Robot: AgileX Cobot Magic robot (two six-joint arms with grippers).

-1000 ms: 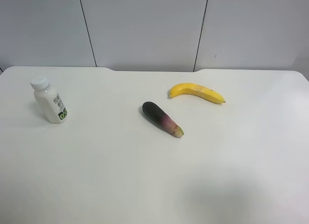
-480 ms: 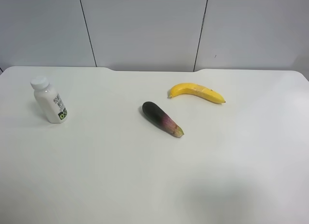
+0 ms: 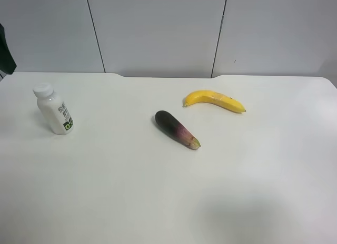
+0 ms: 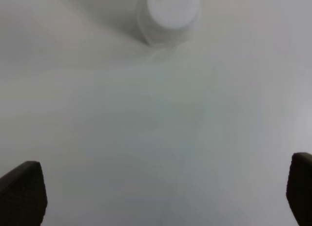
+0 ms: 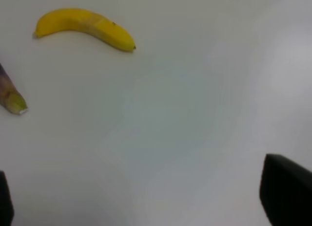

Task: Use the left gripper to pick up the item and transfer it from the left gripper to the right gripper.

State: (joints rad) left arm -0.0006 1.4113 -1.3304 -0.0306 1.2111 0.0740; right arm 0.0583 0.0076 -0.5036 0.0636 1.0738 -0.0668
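My left gripper is going to grab the white bottle next by its upper body below the cap (image 3: pixel 50 107), which leaves the white bottle's base (image 3: pixel 63 130) free for my right gripper.
The item, a small white bottle (image 3: pixel 53 110) with a white cap and a green-and-black mark, stands upright at the left of the white table (image 3: pixel 131 191). The left wrist view shows its cap (image 4: pixel 169 12) from above, blurred. My left gripper (image 4: pixel 161 189) is open and empty, with its black fingertips (image 4: pixel 22 193) wide apart, above the table and short of the bottle. My right gripper (image 5: pixel 146 206) is open and empty, both fingers (image 5: pixel 286 197) showing over bare table. Only one black fingertip shows in the exterior high view.
A dark purple eggplant (image 3: pixel 177 129) lies near the table's middle, and its stem tip shows in the right wrist view (image 5: pixel 13 100). A yellow banana (image 3: pixel 214 100) lies behind it and also shows in the right wrist view (image 5: pixel 85 26). A black fingertip (image 3: pixel 5 50) juts in at the exterior high view's left edge.
A black fingertip has come into the exterior high view at its left edge, above the bottle. The bottle, eggplant and banana have not moved.
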